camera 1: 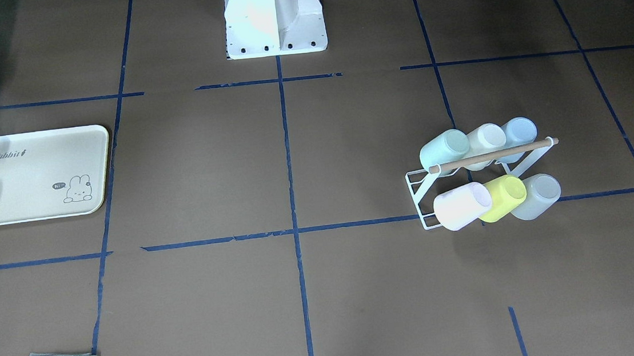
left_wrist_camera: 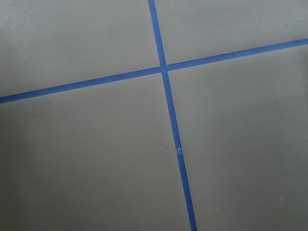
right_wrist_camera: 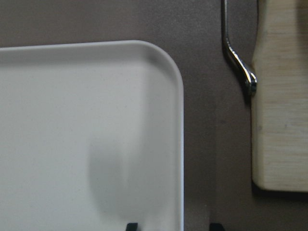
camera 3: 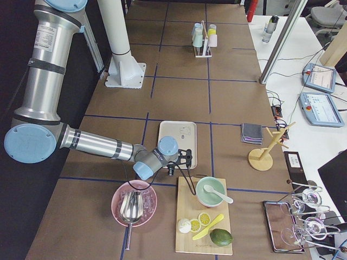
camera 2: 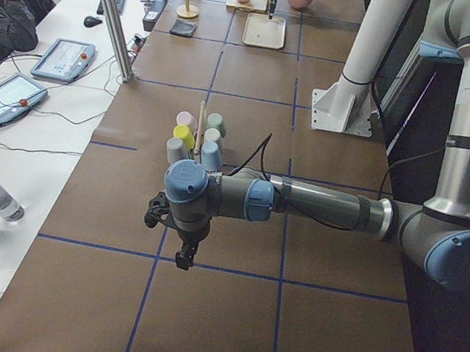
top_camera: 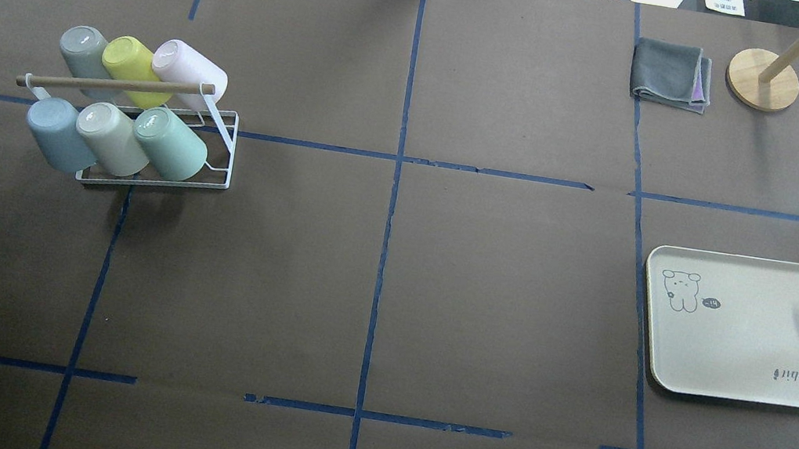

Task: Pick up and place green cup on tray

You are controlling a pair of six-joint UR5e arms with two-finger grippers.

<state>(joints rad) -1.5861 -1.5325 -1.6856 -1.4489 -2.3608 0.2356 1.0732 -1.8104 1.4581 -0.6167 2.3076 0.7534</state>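
Next, my right gripper grabs the tray [right_wrist_camera: 72, 120] by its thin rim [right_wrist_camera: 182, 211], since the tray's white bottom is far wider than my fingers.
The green cup [top_camera: 172, 145] is a pale mint tumbler lying tilted on a white wire rack [top_camera: 216, 181], at the rack's end nearest the table's middle; it also shows in the front view [camera 1: 442, 150]. The cream tray [top_camera: 744, 355] with the rabbit drawing lies flat on the far right, with nothing on it. My right gripper [right_wrist_camera: 174, 226] hovers open over the tray's [right_wrist_camera: 72, 120] outer rim, one fingertip on each side of the edge, holding nothing. My left gripper [camera 2: 183, 256] hangs open over bare table beyond the rack's outer end.
Several other pastel cups share the rack, among them a yellow-green cup [top_camera: 129, 61] and a blue cup [top_camera: 56, 135]. A wooden cutting board [right_wrist_camera: 281, 106] and a metal handle [right_wrist_camera: 237, 53] lie just beyond the tray. A grey cloth [top_camera: 671, 73] and a wooden stand [top_camera: 763, 79] sit further out.
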